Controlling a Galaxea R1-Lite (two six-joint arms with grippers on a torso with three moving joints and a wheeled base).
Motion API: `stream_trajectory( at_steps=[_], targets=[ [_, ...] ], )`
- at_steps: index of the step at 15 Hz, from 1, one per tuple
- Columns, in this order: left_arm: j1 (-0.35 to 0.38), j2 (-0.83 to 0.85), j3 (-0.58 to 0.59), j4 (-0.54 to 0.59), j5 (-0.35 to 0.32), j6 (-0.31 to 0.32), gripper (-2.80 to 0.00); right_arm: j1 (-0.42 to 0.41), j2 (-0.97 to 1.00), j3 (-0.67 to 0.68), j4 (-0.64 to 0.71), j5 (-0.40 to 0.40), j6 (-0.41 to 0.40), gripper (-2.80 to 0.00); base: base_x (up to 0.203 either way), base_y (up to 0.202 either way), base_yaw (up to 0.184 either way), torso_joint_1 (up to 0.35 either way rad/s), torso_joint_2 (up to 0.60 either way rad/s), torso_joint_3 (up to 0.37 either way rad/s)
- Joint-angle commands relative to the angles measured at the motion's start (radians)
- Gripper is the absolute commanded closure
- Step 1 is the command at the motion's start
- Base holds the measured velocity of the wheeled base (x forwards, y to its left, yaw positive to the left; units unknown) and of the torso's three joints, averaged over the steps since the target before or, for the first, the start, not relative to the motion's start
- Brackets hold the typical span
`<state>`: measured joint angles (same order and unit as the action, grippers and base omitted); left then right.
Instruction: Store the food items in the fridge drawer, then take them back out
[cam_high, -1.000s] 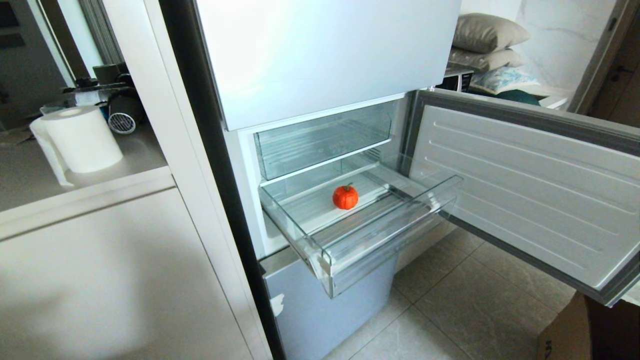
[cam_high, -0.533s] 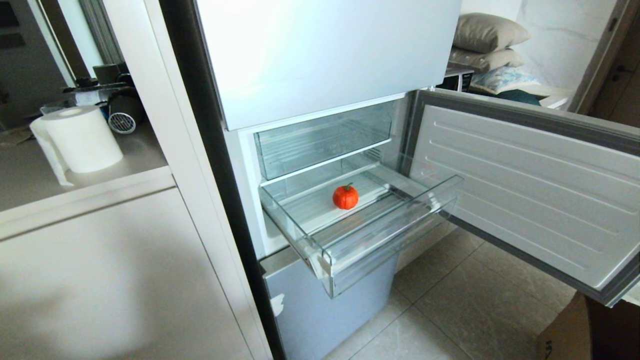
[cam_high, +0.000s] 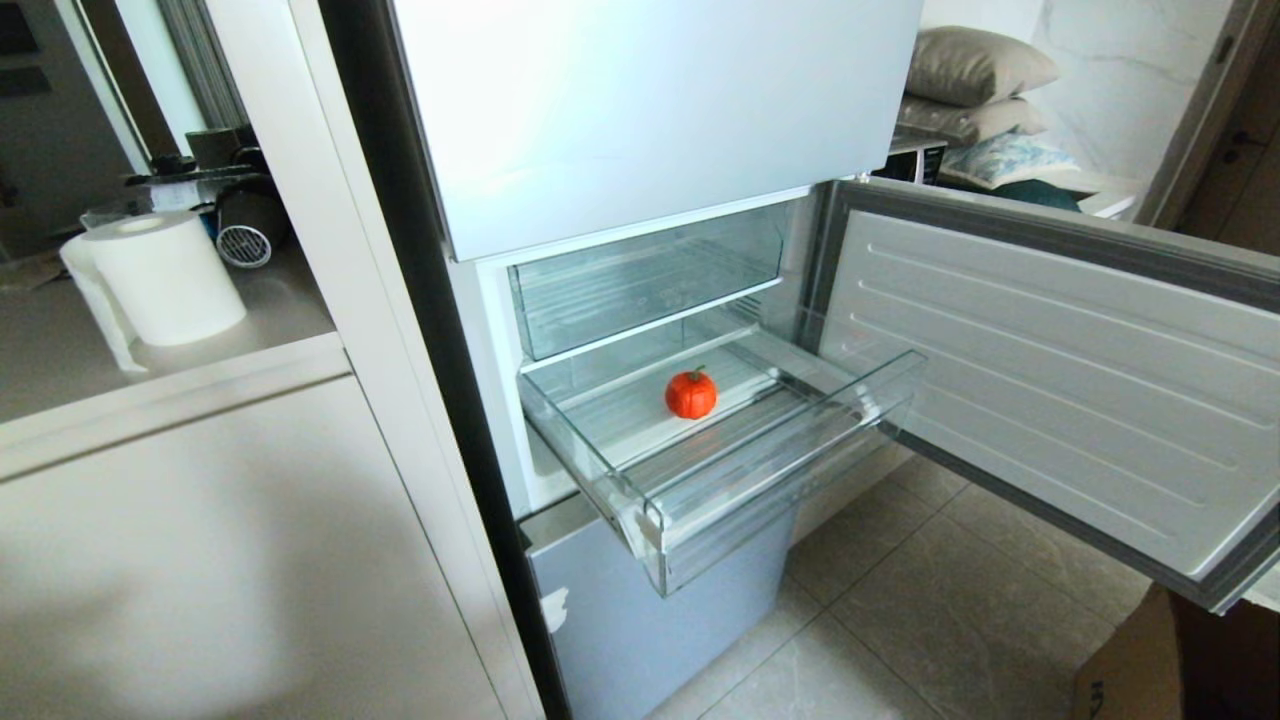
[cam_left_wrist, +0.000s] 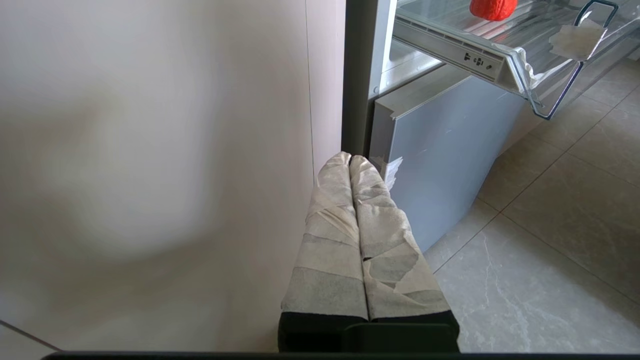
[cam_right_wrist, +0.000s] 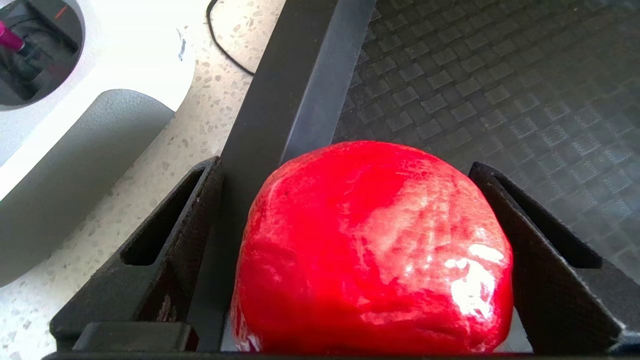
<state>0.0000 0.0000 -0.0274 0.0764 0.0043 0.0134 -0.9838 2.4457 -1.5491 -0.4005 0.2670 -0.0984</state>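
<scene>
My right gripper grips the red food item by its rounded sides next, to store it in the fridge drawer.
The fridge drawer (cam_high: 770, 478) is pulled out, and one orange food item (cam_high: 691, 394) lies on its ribbed floor. The left wrist view catches that drawer (cam_left_wrist: 480, 55) and the orange piece (cam_left_wrist: 493, 7) from above. A glossy red food item (cam_right_wrist: 370, 250) fills the space between the black fingers of my right gripper (cam_right_wrist: 345, 167), which stands open; a gap shows beside one finger (cam_right_wrist: 165, 240). This gripper is outside the head view. My left gripper (cam_left_wrist: 350, 159), its fingers wrapped in tape, is shut on nothing, low beside the cabinet wall next to the fridge.
The lower fridge door (cam_high: 1050, 380) hangs open to the right of the drawer, and a clear bin (cam_high: 640, 275) sits just above it. A paper roll (cam_high: 160, 275) stands on the counter at left. Under the red item are a dark patterned mat (cam_right_wrist: 500, 75) and a speckled surface (cam_right_wrist: 150, 165).
</scene>
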Motion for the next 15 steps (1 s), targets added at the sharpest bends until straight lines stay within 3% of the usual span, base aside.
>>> stream_trajectory(
  at_steps=[1,14,15],
  targets=[
    [0.000,0.000,0.000,0.000,0.000,0.000,0.00,-0.003,-0.004,0.012,0.000,0.004,-0.001,-2.80,0.000,0.000,0.000,0.000,0.00,0.000],
    [0.000,0.000,0.000,0.000,0.000,0.000,0.00,-0.001,-0.044,0.105,0.000,0.040,0.000,-2.80,0.000,0.000,0.000,0.000,0.00,0.000],
    [0.000,0.000,0.000,0.000,0.000,0.000,0.00,0.001,-0.052,0.113,0.000,0.040,0.001,-0.30,0.000,0.000,0.000,0.000,0.00,0.000]
  ],
)
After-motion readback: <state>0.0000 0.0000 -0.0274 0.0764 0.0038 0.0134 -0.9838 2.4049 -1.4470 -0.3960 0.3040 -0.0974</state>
